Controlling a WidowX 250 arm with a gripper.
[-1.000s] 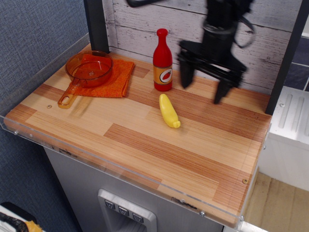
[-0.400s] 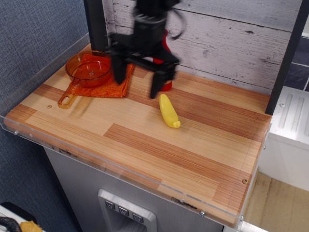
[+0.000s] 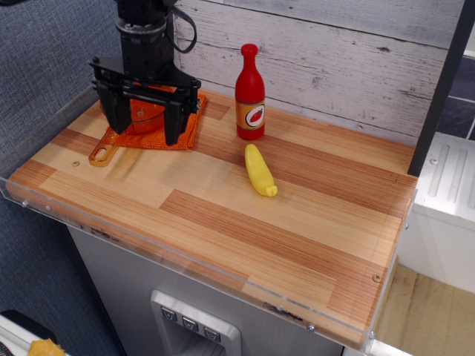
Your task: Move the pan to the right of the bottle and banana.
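Note:
Next, my gripper grabs the pan (image 3: 142,117) by its handle (image 3: 106,148) to move it to the wood beyond the bottle and banana.
The translucent orange pan (image 3: 142,117) sits on an orange woven cloth (image 3: 187,124) at the back left of the table; its handle (image 3: 104,151) points toward the front left. My gripper (image 3: 145,126) hangs open directly over the pan, one finger (image 3: 117,113) on its left and one finger (image 3: 174,122) on its right, hiding most of the bowl. The red bottle (image 3: 250,93) stands upright at the back centre. The yellow banana (image 3: 260,170) lies on the wood just in front of the bottle.
A white plank wall (image 3: 334,52) runs behind the table. A clear plastic guard (image 3: 44,119) edges the left and front sides. A dark post (image 3: 444,81) stands at the back right. Bare wooden tabletop (image 3: 349,193) lies right of the bottle and banana.
My gripper has swept from the back right, past the bottle, to the left, and now stands open over the pan. Pan, bottle and banana have not moved.

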